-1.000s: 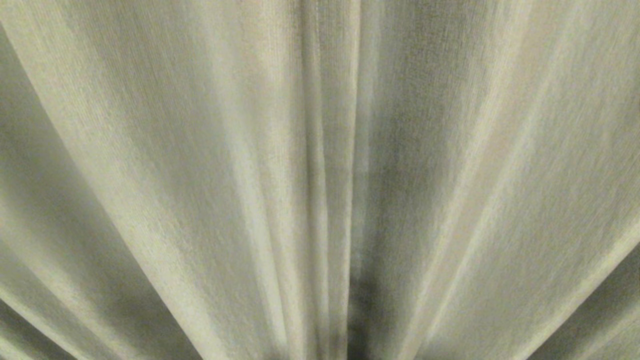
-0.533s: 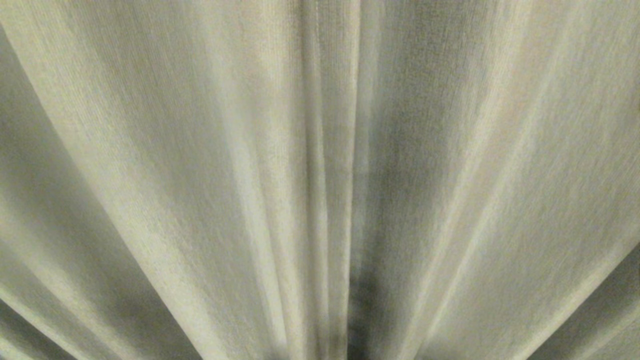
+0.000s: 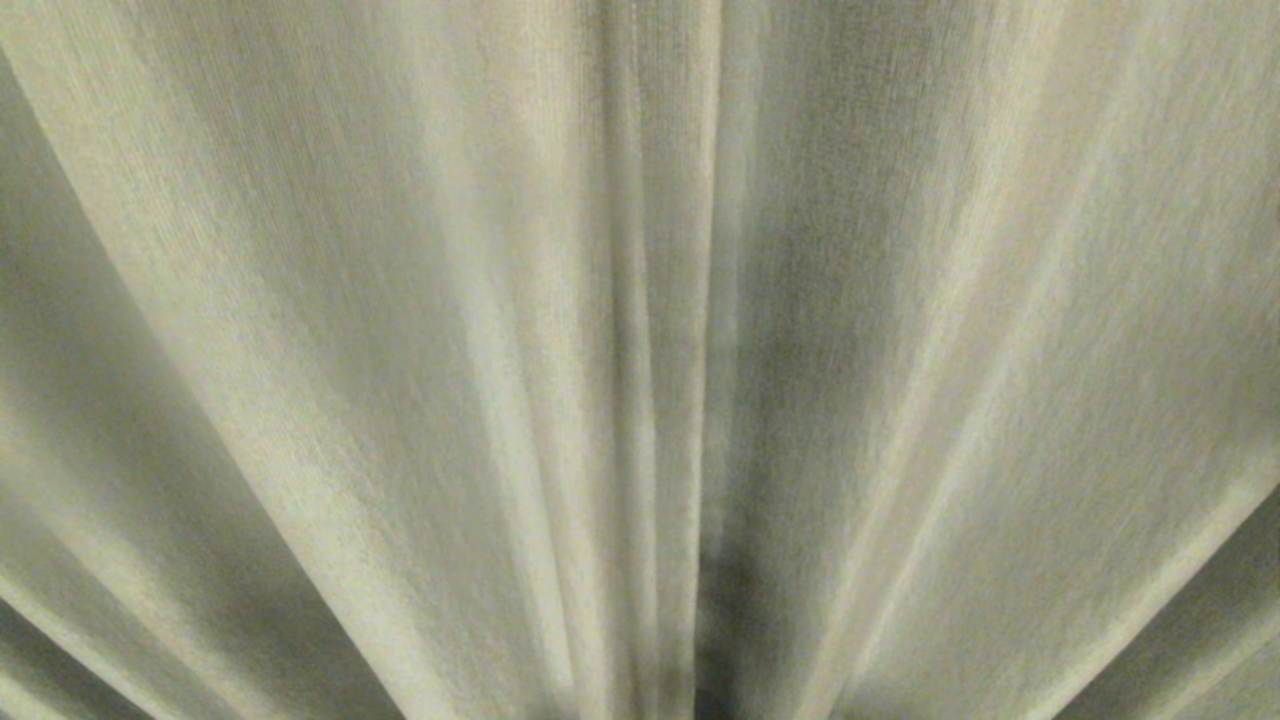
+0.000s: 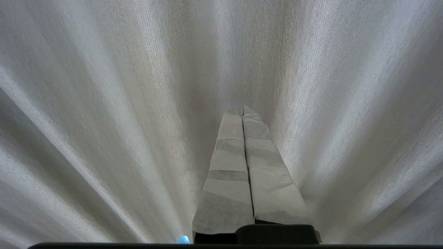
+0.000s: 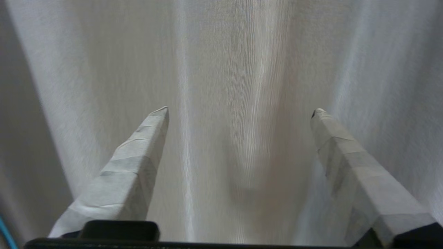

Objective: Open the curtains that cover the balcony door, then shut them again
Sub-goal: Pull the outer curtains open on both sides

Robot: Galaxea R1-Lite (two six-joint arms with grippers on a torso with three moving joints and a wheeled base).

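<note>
A vertical fold (image 5: 253,124) of the curtain stands out between the open fingers of the robot's right gripper while the cloth (image 5: 112,83) around it hangs slack, so the right gripper should grab the curtain there next.
The curtains (image 3: 500,380) fill the whole head view as cream-beige pleated cloth, with a seam between two folds near the middle. No arm shows in that view. In the left wrist view my left gripper (image 4: 241,110) is shut, its taped fingers (image 4: 228,166) pressed together, pointing at the curtains (image 4: 104,121) with nothing between them. In the right wrist view my right gripper (image 5: 240,112) stands wide open facing the curtains (image 5: 235,103), with a vertical fold of cloth in the gap ahead of the fingertips. The balcony door is hidden behind the cloth.
The head view has stayed the same; the curtain folds have not moved.
</note>
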